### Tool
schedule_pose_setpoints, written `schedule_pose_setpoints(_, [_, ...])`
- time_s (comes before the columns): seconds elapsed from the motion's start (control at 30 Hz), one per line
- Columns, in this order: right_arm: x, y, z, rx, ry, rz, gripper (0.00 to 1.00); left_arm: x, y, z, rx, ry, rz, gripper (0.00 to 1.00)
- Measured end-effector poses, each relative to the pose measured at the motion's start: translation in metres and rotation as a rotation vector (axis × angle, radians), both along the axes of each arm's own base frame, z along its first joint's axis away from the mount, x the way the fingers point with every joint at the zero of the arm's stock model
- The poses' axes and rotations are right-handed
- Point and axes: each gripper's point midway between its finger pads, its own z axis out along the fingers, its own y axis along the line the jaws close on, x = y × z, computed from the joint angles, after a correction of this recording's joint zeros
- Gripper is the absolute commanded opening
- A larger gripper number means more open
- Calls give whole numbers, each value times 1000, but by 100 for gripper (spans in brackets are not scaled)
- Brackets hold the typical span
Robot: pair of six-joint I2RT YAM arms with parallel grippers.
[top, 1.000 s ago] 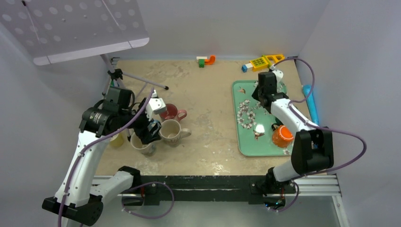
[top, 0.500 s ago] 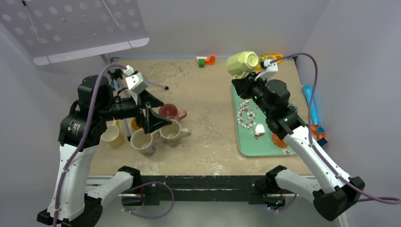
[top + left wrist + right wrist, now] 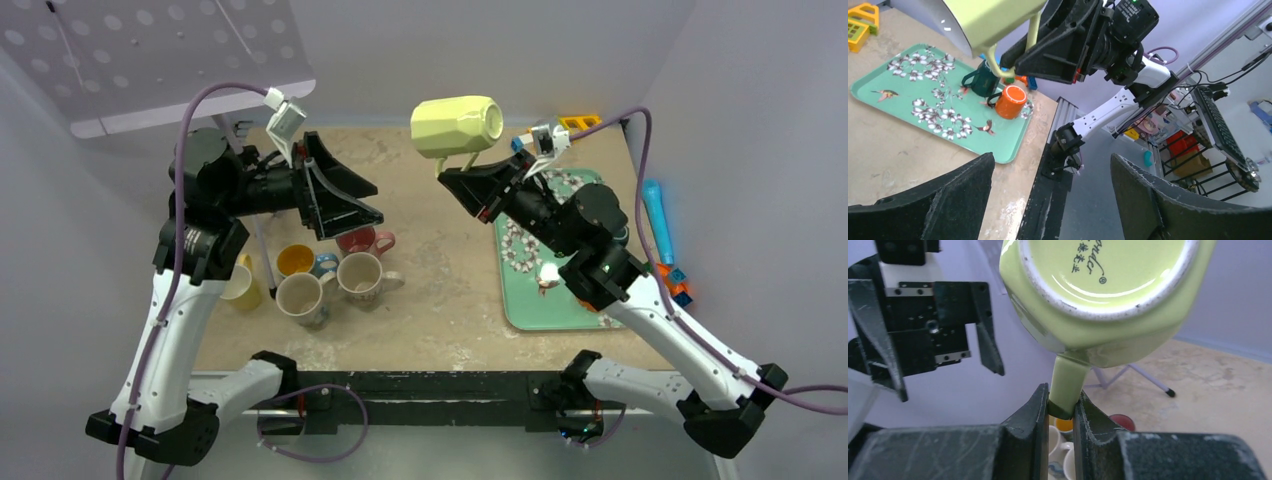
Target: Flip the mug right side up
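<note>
The pale green mug needs its base set down upright, so my left gripper should next grab the mug by its open rim, opposite the mug's base.
A pale green mug hangs on its side high over the middle of the table. My right gripper is shut on its handle from below. In the right wrist view the mug's glazed base faces the camera, and the handle runs down between the fingers of the right gripper. My left gripper is raised over the table's left half, open and empty, pointing toward the mug with a gap between them. The left wrist view shows the mug at the top edge, above the open left gripper.
A cluster of upright mugs and a red mug stand at the left. A green flowered tray lies at the right with an orange mug and a dark teal mug. Toy blocks sit at the back edge.
The right arm has lifted the green mug from the tray's far end up and to the left. The left arm has risen from the mug cluster, its open gripper now pointing right.
</note>
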Motion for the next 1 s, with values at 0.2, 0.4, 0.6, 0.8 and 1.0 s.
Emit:
schedule_pose_setpoints(0.2, [-27,32,12,36,-21,148,0,-2,-2,15,-37,-35,-16,88])
schedule_pose_setpoints(0.4, [-41,59,7,31,-9,247,0,0,-2,25,-49,-76,-12,86])
schedule_pose_setpoints(0.6, [-47,66,12,52,-23,277,0,2,1,29,-34,-113,22,81])
schedule_pose_setpoints(0.8, [-60,71,15,57,-32,328,0,8,2,29,-27,-132,47,81])
schedule_pose_setpoints(1.0, [-60,65,16,49,-35,307,0,8,5,30,4,-189,73,69])
